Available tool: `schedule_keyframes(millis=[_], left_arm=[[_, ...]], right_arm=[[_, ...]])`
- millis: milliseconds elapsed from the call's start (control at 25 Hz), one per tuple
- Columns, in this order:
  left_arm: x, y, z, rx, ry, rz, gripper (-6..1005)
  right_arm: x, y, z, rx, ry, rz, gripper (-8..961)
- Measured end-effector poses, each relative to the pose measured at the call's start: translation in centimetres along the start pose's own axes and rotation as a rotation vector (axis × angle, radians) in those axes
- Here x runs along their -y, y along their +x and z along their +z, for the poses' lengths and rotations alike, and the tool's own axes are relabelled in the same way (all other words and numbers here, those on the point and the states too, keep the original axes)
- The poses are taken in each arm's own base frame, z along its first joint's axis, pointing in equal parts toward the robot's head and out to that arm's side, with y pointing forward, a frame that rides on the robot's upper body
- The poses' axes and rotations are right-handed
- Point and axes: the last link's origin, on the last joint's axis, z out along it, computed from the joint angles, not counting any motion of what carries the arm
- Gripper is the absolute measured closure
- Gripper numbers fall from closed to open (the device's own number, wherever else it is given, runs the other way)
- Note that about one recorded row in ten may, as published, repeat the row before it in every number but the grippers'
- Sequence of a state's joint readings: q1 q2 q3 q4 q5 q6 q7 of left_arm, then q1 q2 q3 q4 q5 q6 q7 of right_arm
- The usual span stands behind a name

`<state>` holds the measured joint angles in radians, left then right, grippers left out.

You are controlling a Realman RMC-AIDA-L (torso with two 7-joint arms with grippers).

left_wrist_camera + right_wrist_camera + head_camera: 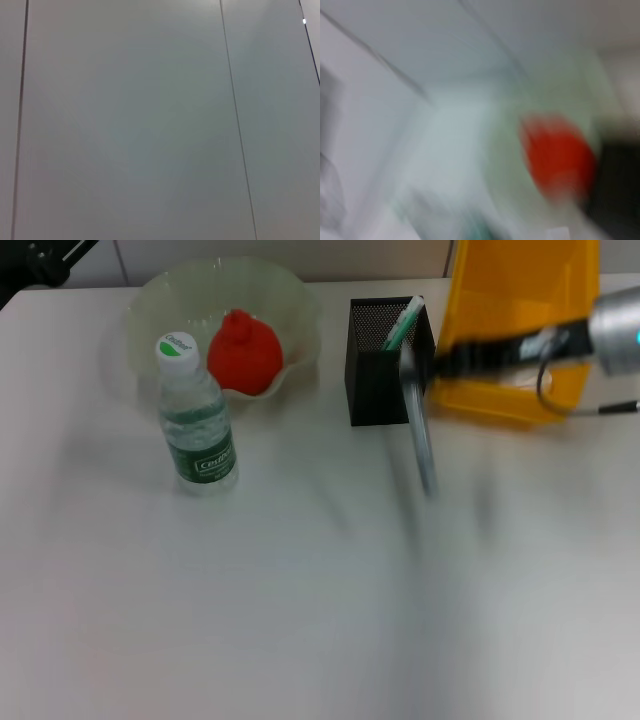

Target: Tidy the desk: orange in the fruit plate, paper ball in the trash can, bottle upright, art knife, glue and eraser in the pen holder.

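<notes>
The knife's lower end (430, 488) hangs outside, over the table, so my right gripper keeps hold of the art knife until that end is inside the pen holder's opening (388, 322). It should first move about 8 cm across, toward the pen holder, and about 1 cm down, and only then let go.
The orange (243, 352) lies in the fruit plate (165, 295) at the back left, and shows as a red blur (557, 157) in the right wrist view. In front of the plate the bottle (197, 418) stands upright. The pen holder (372, 375) holds a green-and-white stick (403, 322). My right gripper (418, 358) reaches in from the right, over the holder's right side, shut on a long grey blurred art knife (422, 440) that hangs from it. Behind it stands the trash can (520, 300). The paper ball lies in the trash can, partly hidden by the gripper; the glue and eraser are out of view.
The left arm (40, 260) is parked at the back left corner. Its wrist view shows only grey wall panels. White tabletop (300, 610) stretches across the whole front.
</notes>
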<state>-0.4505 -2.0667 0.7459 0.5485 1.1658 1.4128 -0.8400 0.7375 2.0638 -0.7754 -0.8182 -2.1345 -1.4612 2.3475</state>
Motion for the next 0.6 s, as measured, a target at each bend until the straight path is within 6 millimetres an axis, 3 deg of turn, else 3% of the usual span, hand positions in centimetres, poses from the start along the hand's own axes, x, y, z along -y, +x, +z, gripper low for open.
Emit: schedule_keyframes(millis=[40, 80, 160, 360, 600], left_arm=[[0.0, 0.0, 0.0, 0.000, 0.000, 0.001, 257], [0.0, 0.0, 0.1, 0.000, 0.001, 0.003, 257], [0.2, 0.2, 0.2, -0.008, 0.006, 0.016, 257], [0.2, 0.3, 0.5, -0.015, 0.007, 0.033, 257], [0.4, 0.4, 1.0, -0.014, 0.007, 0.033, 258]], right_arm=[[0.4, -0.1, -1.1, 0.205, -0.089, -0.059, 814], [0.4, -0.1, -1.1, 0.205, -0.089, -0.059, 815], [1.3, 0.0, -2.4, 0.488, -0.122, -0.178, 815], [2.5, 0.2, -1.2, 0.693, -0.012, -0.351, 815], [3.0, -1.0, 1.4, 0.668, 0.097, -0.413, 816]])
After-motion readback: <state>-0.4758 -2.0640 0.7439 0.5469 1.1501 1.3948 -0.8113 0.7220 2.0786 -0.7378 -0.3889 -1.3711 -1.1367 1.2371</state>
